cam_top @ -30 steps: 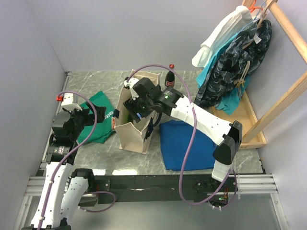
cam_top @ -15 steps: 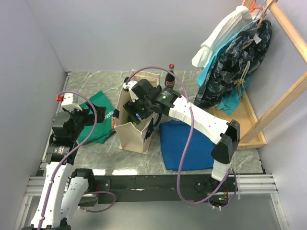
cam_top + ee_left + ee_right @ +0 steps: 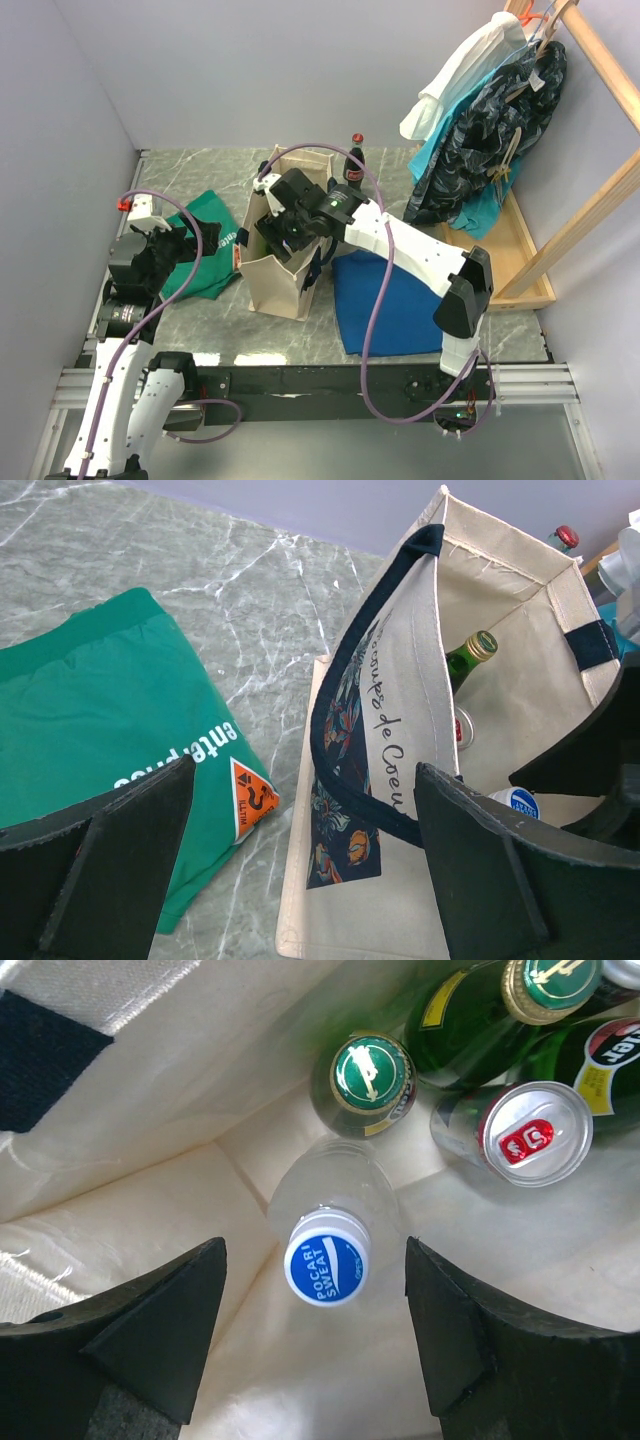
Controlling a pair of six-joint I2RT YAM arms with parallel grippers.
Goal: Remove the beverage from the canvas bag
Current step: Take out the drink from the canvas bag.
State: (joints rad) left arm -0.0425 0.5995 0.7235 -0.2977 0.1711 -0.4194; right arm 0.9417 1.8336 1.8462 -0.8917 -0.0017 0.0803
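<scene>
My right gripper closes on the blue cap next, since in the right wrist view the cap sits between fingertips level with its white side.
The cream canvas bag (image 3: 272, 283) with navy handles stands open mid-table; it also shows in the left wrist view (image 3: 400, 760). Inside it, the right wrist view shows a clear Pocari Sweat bottle with a blue cap (image 3: 327, 1257), three green bottles (image 3: 366, 1075), and a silver can (image 3: 528, 1132). My right gripper (image 3: 285, 225) is open inside the bag's mouth, its fingers either side of the blue cap and apart from it (image 3: 315, 1330). My left gripper (image 3: 188, 238) is open and empty left of the bag, over the green cloth (image 3: 100, 710).
A dark cola bottle with a red cap (image 3: 353, 160) stands behind the bag. A blue folded cloth (image 3: 385, 295) lies right of the bag. A wooden rack with hanging clothes (image 3: 500, 110) fills the back right. Walls close in left and back.
My right gripper has moved left and lower into the bag's mouth. The left arm has not moved.
</scene>
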